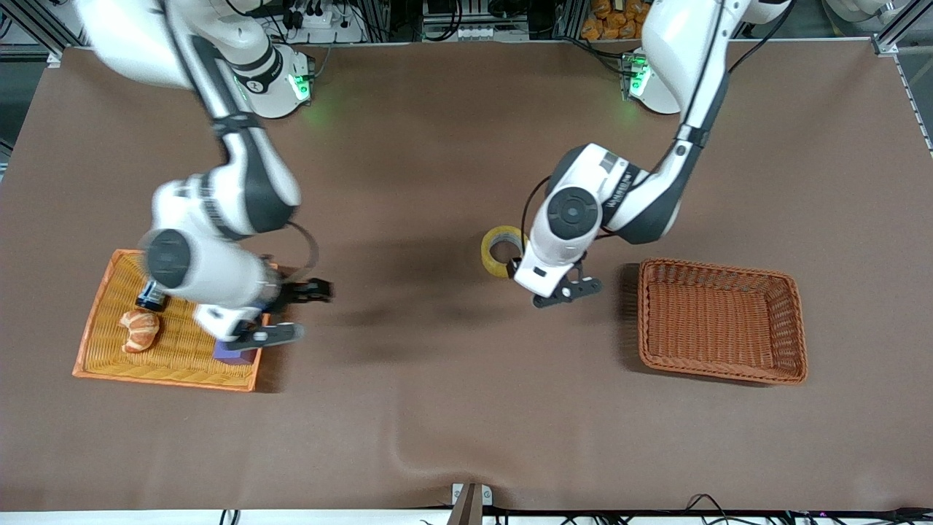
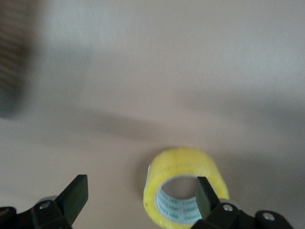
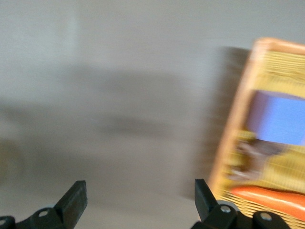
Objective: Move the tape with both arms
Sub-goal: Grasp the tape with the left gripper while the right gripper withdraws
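Observation:
I need to take hold of the tape by its ring side (image 1: 491,250) with my left gripper next, to transfer it into the brown wicker basket (image 1: 722,322).
The tape (image 1: 501,250) is a yellowish roll lying flat on the brown table, in the middle. My left gripper (image 1: 514,267) is right at it, open. In the left wrist view the tape (image 2: 186,164) lies between the fingers, close against one finger (image 2: 206,193), far from the other. I cannot tell if that finger touches it. My right gripper (image 1: 319,290) is open and empty, over the table just beside the orange tray (image 1: 95,343). The right wrist view shows the open gripper (image 3: 138,195) over bare cloth.
The orange tray holds a croissant (image 1: 140,329), a dark small item (image 1: 151,295) and a purple cube (image 1: 237,356), partly under the right arm. The cube (image 3: 279,117) also shows in the right wrist view. A brown wicker basket (image 1: 721,321) stands toward the left arm's end.

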Controlling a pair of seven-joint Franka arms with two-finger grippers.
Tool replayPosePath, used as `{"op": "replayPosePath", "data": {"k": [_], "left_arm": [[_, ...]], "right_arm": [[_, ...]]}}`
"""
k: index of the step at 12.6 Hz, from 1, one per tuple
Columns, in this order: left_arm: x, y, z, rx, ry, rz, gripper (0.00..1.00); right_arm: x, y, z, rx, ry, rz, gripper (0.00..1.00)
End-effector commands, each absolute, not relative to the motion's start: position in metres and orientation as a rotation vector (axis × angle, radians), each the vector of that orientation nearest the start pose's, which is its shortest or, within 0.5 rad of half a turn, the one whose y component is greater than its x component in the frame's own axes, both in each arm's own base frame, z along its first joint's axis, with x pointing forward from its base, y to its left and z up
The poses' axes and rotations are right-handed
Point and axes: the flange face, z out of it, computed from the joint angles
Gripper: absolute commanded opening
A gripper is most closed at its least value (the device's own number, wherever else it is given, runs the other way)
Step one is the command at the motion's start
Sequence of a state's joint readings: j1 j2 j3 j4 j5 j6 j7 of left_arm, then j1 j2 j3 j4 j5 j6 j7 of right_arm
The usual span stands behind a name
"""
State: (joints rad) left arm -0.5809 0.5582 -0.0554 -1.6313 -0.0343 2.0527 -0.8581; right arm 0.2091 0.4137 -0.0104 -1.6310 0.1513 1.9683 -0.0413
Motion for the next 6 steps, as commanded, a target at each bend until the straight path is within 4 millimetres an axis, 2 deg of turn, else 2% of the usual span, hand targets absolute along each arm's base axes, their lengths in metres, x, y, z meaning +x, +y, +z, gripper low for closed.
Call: {"op": "replayPosePath", "data": {"k": [1,3,4,6], "left_arm": [[0.503,-0.409,0.263,-3.043,-0.356,0.24,1.0],[0.484,-0.408,0.236,-3.049,-0.382,0.215,1.0],[0.477,-0.411,0.228,-3.061,-0.386,0.194,1.0],[0.473,-0.412,0.214,-3.065,-0.392,0.185,1.0]], "right_arm": [[0.605,0.104,0.428,-2.996,-0.292,0.131,1.0],[0.598,0.065,0.471,-3.042,-0.287,0.058,1.0],[0.592,0.049,0.493,-3.058,-0.36,0.024,1.0],[0.577,0.013,0.529,-3.07,-0.301,-0.034,1.0]]}}
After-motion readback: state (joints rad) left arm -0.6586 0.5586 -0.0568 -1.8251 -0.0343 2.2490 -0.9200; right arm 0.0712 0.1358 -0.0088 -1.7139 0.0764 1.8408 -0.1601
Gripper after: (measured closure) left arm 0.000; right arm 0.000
